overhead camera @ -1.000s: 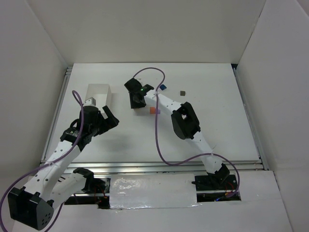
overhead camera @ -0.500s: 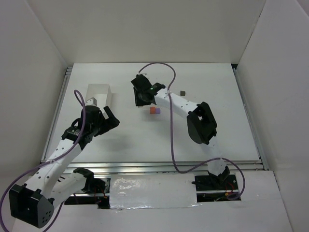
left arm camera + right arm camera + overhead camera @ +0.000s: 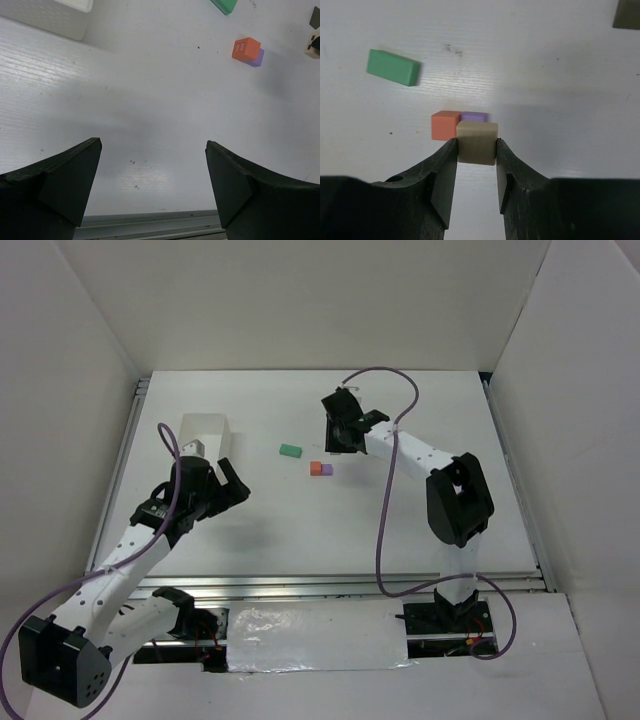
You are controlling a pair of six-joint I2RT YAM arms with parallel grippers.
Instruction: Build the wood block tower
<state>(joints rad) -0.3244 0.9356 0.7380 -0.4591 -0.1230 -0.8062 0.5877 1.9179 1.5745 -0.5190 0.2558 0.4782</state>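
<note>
The olive-tan cube hangs high and short of the purple cube's top, so it would miss if I opened now. My right gripper should lower it about 7 cm and move it about 2 cm to the left first, then open.
In the right wrist view my right gripper (image 3: 477, 146) is shut on an olive-tan cube (image 3: 477, 140), one finger on each side face. Just beyond it an orange cube (image 3: 444, 125) and a purple cube (image 3: 473, 117) lie side by side and touching on the table. A flat green block (image 3: 393, 67) lies farther off to the left. From above, the right gripper (image 3: 343, 433) hangs behind and to the right of the orange cube (image 3: 315, 469) and purple cube (image 3: 327, 469). My left gripper (image 3: 152, 147) is open and holds nothing. Its fingers are well short of the orange cube (image 3: 246, 49).
A white box (image 3: 205, 434) stands at the back left, just beyond the left gripper (image 3: 226, 485). The green block (image 3: 291, 451) lies between that box and the right gripper. A dark block (image 3: 626, 14) shows at the top right edge of the right wrist view.
The right arm has swung to the right with its gripper shut, from left of the orange and purple cubes to behind and right of them, uncovering the green block. The left arm has barely moved.
</note>
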